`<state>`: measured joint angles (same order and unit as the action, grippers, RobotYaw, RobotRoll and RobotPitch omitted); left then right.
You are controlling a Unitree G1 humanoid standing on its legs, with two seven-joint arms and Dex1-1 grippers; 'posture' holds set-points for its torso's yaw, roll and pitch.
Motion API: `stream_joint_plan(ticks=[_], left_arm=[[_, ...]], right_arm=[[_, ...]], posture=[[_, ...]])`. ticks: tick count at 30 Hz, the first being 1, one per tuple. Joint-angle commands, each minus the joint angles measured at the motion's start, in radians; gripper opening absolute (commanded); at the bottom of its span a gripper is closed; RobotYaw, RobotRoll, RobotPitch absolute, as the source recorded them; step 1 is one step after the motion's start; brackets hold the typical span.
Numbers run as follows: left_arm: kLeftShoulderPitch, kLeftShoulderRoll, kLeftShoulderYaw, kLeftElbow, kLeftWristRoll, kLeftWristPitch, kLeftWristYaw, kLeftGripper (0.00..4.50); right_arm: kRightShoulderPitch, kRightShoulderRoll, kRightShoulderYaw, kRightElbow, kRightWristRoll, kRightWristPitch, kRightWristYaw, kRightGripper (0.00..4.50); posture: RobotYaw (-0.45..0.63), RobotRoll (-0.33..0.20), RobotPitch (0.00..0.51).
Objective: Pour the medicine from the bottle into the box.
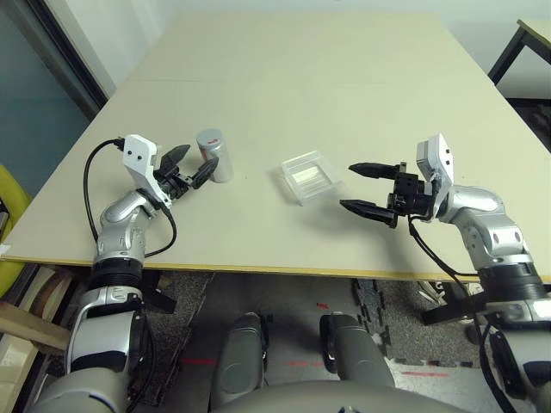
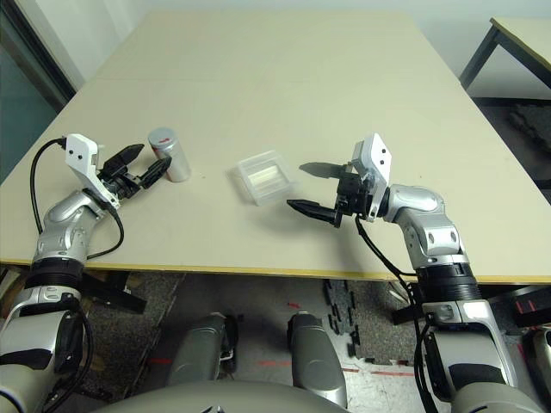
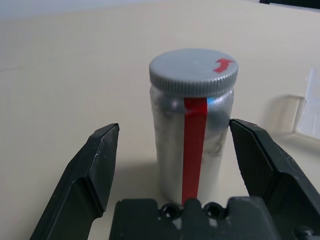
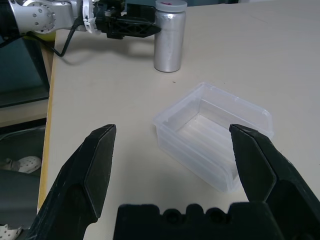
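Observation:
I should next grab the bottle by its red-striped body (image 1: 221,162) with my left gripper. Then the bottle's grey cap (image 1: 209,138) stays free to come off for pouring.
The silvery bottle (image 1: 214,156) stands upright on the left of the table, with a red stripe down its side and its grey cap (image 3: 193,71) on. My left gripper (image 1: 200,157) is open, and the bottle stands just beyond its fingertips. The medicine is hidden. To the bottle's right lies the clear shallow box (image 1: 307,177) with a whitish strip inside. Just right of the box my right gripper (image 1: 347,187) is open and holds nothing. In the right wrist view the box (image 4: 215,135) sits just beyond that gripper's fingertips (image 4: 102,150).
The beige table (image 1: 301,77) stretches far back behind both things. Its front edge (image 1: 275,270) runs close below my arms. A second table's corner (image 1: 532,34) stands at the far right. A black cable (image 1: 89,185) loops off my left wrist.

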<state>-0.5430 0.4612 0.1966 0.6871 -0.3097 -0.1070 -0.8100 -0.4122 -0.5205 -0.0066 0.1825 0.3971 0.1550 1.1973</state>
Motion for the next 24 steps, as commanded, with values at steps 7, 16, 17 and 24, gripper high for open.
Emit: stream_joint_plan(ticks=[7, 16, 17, 24], left_arm=[[-0.050, -0.018, -0.020, 0.093, 0.034, -0.045, -0.010, 4.43], [-0.102, -0.040, -0.021, 0.179, 0.057, -0.079, 0.007, 4.43], [-0.109, -0.043, -0.021, 0.190, 0.060, -0.084, 0.012, 4.43], [-0.134, -0.076, -0.023, 0.241, 0.077, -0.111, 0.046, 4.43]], right_arm=[[0.022, -0.014, -0.012, -0.037, 0.017, 0.008, -0.014, 4.50], [0.024, -0.017, -0.013, -0.041, 0.022, 0.008, -0.024, 4.50], [0.024, -0.018, -0.014, -0.041, 0.022, 0.008, -0.024, 4.50], [0.034, -0.020, -0.015, -0.052, 0.026, 0.010, -0.034, 4.50]], posture=[[-0.17, 0.000, 0.088], [-0.18, 0.000, 0.083], [-0.18, 0.000, 0.083], [-0.18, 0.000, 0.083]])
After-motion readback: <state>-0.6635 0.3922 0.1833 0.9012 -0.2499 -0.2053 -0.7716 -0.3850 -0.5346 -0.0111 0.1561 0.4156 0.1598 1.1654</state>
